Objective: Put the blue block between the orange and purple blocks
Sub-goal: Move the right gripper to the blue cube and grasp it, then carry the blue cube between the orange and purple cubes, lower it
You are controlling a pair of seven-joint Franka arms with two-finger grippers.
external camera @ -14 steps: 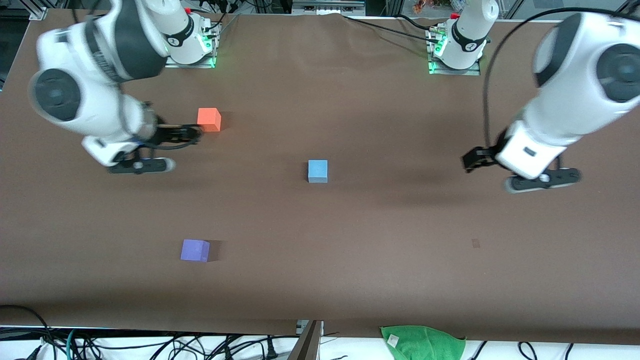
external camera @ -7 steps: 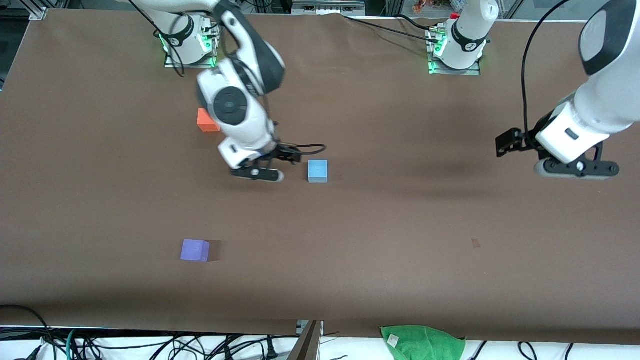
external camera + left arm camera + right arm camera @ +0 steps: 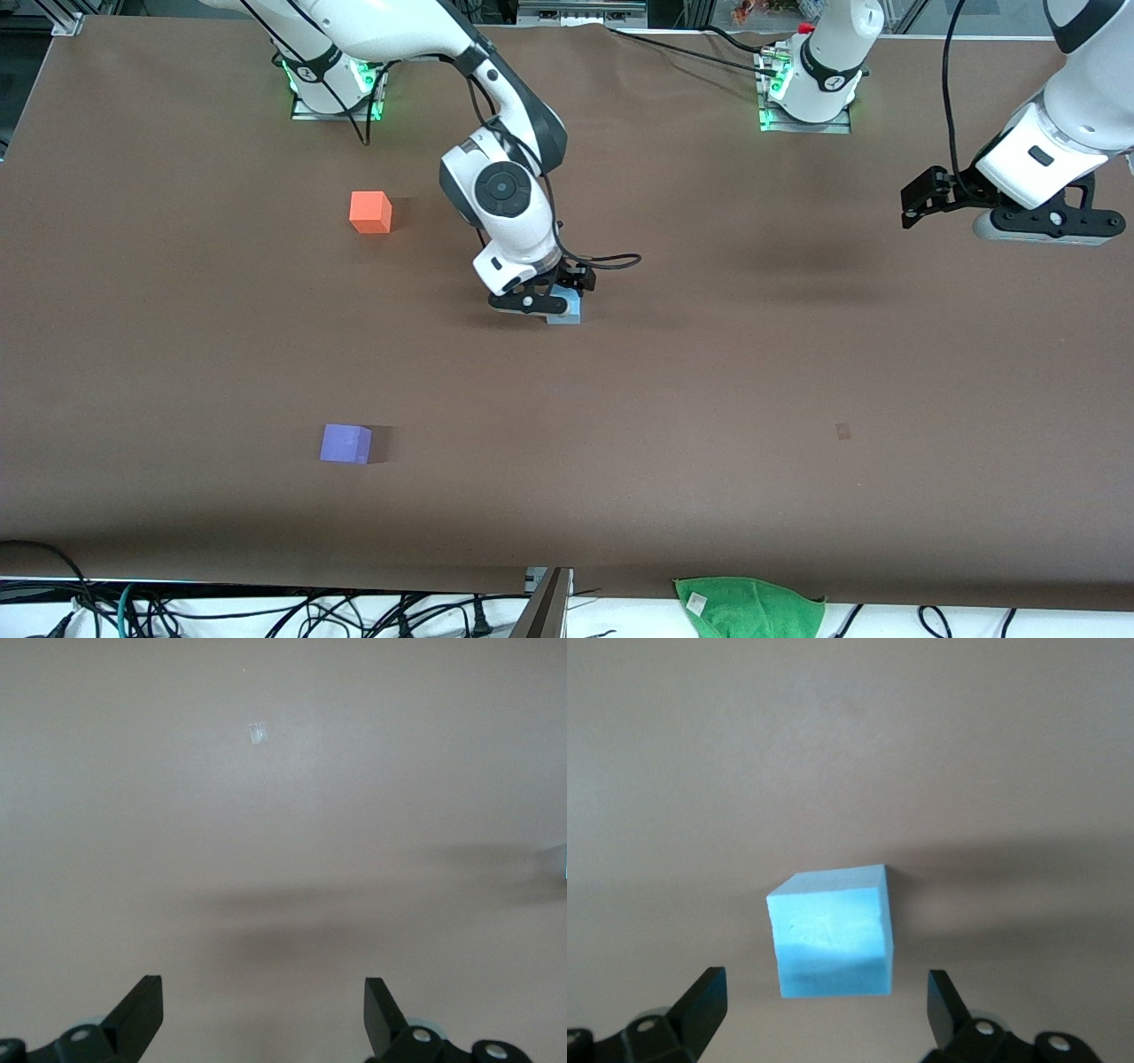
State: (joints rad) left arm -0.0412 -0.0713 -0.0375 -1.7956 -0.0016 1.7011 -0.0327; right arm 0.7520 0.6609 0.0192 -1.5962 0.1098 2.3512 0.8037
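Observation:
My right gripper should move down about 5 cm before it closes on the blue block, because my fingers are still too high to grip the blue block [image 3: 833, 943].
The blue block [image 3: 568, 315] lies mid-table, partly hidden under my right gripper [image 3: 572, 285]. In the right wrist view the blue block [image 3: 833, 932] sits just ahead of the open right gripper [image 3: 824, 1008], centred between its spread fingers and not touched. The orange block [image 3: 370, 212] lies toward the right arm's end, farther from the front camera. The purple block [image 3: 345, 443] lies nearer the camera, roughly in line with the orange one. My left gripper [image 3: 921, 197] hangs open and empty over bare table at the left arm's end; the left wrist view shows the left gripper [image 3: 263, 1010] over bare table.
A green cloth [image 3: 749, 606] lies past the table's front edge, among cables. A small pale mark [image 3: 842, 431] is on the brown table [image 3: 709, 399] toward the left arm's end.
My right arm swung from beside the orange block across to over the blue block. My left arm drew back toward its own end of the table. No block moved.

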